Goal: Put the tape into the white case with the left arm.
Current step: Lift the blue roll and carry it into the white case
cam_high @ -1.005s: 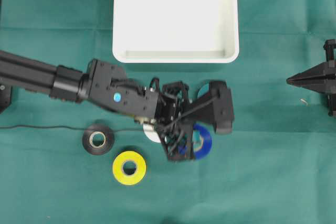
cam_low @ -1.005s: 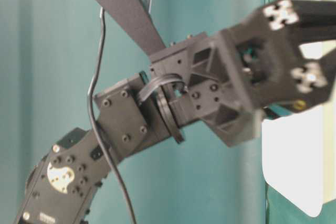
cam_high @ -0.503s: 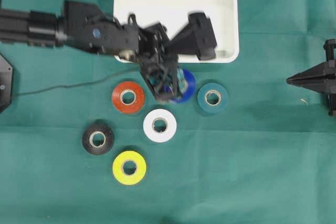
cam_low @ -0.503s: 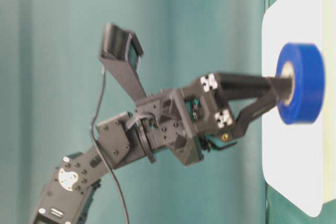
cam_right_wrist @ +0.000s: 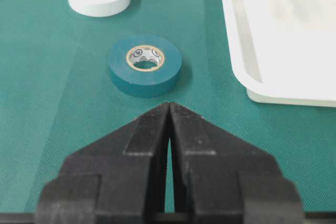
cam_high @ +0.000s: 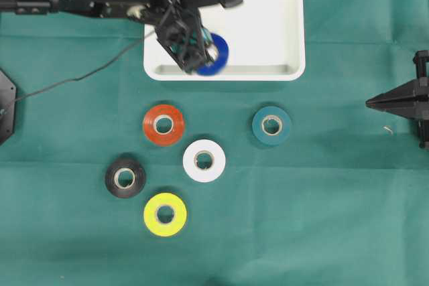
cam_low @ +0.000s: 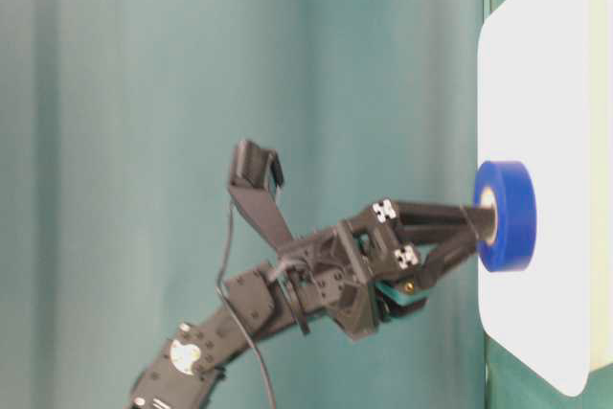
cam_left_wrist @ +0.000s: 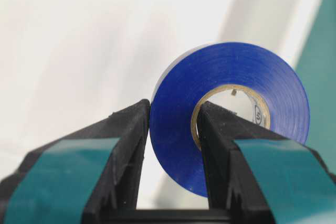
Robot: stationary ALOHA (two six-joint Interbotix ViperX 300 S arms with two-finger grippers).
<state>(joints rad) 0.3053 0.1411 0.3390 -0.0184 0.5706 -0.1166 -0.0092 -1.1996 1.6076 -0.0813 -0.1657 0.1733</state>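
Observation:
The blue tape (cam_left_wrist: 236,66) hangs above the white case in the left wrist view, so my left gripper should move it about 11 cm across the case, away from the other rolls on the table, and lower it about 2 cm before releasing it.
A blue tape (cam_high: 214,56) roll hangs flat, its face up, over the near left part of the white case (cam_high: 268,18). My left gripper (cam_high: 200,58) is shut on its wall, one finger inside the core and one outside. In the left wrist view the blue tape (cam_left_wrist: 236,66) sits between the teal-padded fingers of the left gripper (cam_left_wrist: 173,109), with white case floor behind. From table level the blue tape (cam_low: 508,215) is held in front of the white case (cam_low: 536,93). My right gripper (cam_high: 370,103) rests shut at the right edge, holding nothing.
Several rolls lie on the green cloth below the case: red tape (cam_high: 163,124), white tape (cam_high: 204,160), black tape (cam_high: 125,177), yellow tape (cam_high: 165,213) and teal tape (cam_high: 271,125). The teal tape (cam_right_wrist: 145,66) lies just ahead of the right gripper (cam_right_wrist: 169,106).
The left arm has lifted the blue roll off the cloth and carried it toward the far side, from among the other rolls to over the case. The right arm has not moved.

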